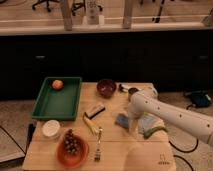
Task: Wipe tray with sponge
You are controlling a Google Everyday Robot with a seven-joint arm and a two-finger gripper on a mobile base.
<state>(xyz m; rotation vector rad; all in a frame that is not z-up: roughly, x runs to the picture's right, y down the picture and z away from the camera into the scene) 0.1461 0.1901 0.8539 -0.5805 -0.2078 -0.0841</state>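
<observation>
My gripper grabs the small blue-grey sponge by its body (122,119) next. Then I wipe the dark green tray (50,106).
The dark green tray (50,106) lies at the table's left, with an orange fruit (57,84) in its far corner. The small blue-grey sponge (121,120) rests flat on the table right of centre, well apart from the tray. My white arm (170,116) reaches in from the lower right and bends down over the table. The gripper (133,128) points down just right of the sponge, close beside it, between the sponge and a paler folded cloth (148,122). It stands open and holds nothing.
A tan-and-black block (95,110) and a banana (91,125) lie between sponge and tray. A dark bowl (106,87) stands at the back. A white cup (51,128), an orange bowl of grapes (72,146) and a fork (98,145) sit in front. A green vegetable (155,132) lies by the cloth.
</observation>
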